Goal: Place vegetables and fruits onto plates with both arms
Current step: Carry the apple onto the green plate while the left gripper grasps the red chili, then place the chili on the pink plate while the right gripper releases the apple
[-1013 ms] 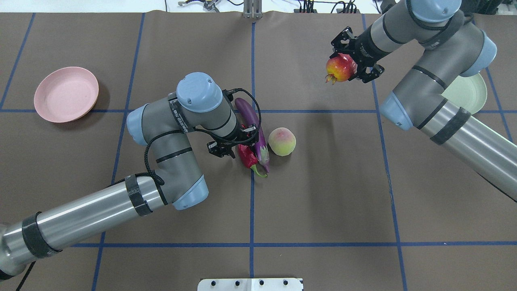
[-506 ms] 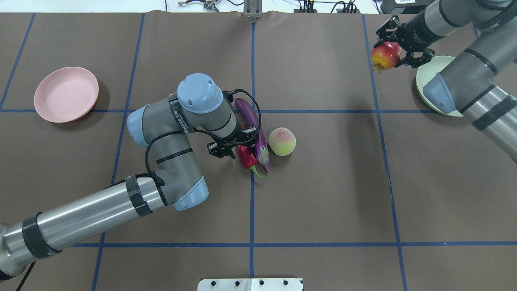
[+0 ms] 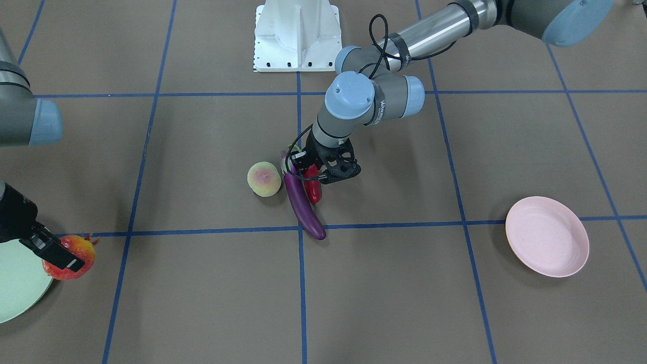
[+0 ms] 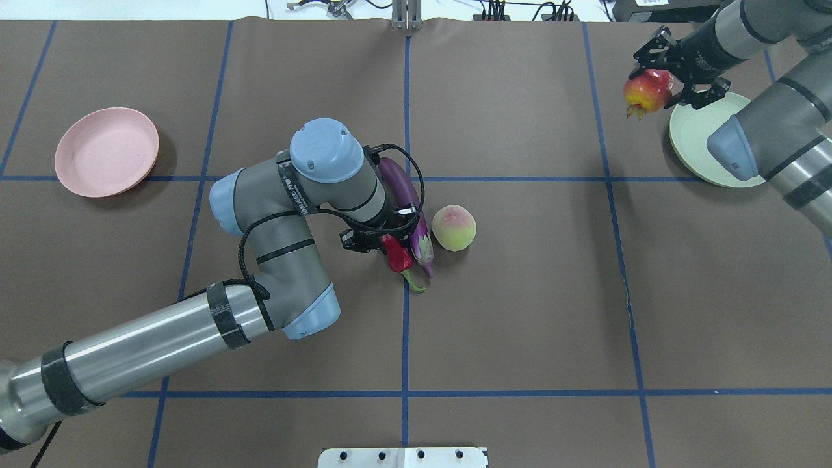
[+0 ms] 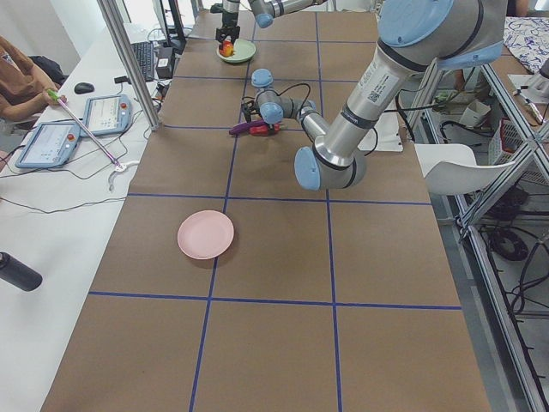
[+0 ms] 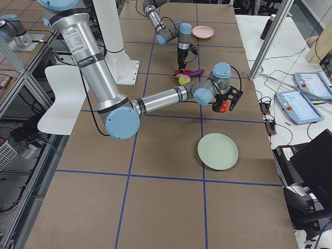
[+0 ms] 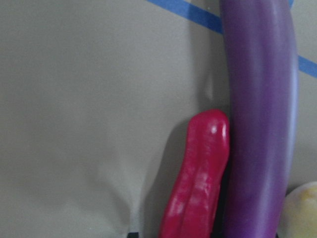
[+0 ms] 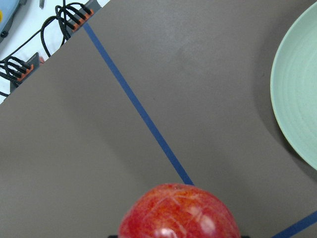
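Note:
I need to put the red chili pepper on the pink plate (image 3: 547, 236), so I should grab the chili pepper by its body (image 3: 312, 182) with my left gripper next.
My left gripper (image 4: 380, 235) (image 3: 323, 174) is low over the red chili pepper (image 4: 398, 255) (image 3: 313, 188) (image 7: 198, 183), its jaws open astride it. The purple eggplant (image 4: 398, 177) (image 3: 301, 205) (image 7: 260, 124) lies against the chili. The peach (image 4: 454, 227) (image 3: 264, 178) sits just beyond the eggplant. My right gripper (image 4: 658, 83) is shut on the red-orange fruit (image 4: 647, 92) (image 3: 71, 255) (image 8: 178, 213) and holds it in the air beside the mint plate's (image 4: 689, 140) (image 3: 15, 288) (image 8: 297, 99) edge. The pink plate (image 4: 107, 153) (image 3: 547, 236) sits empty at the far left.
The white base block (image 4: 403, 457) (image 3: 296, 35) stands at the table's near edge. Blue tape lines cross the brown table cover. In the exterior left view a side table (image 5: 69, 172) with tablets and cables runs along the left side.
My right arm has carried the red-orange fruit to the right, up to the mint plate's edge. My left gripper has shifted slightly onto the chili, whose stem has turned a little.

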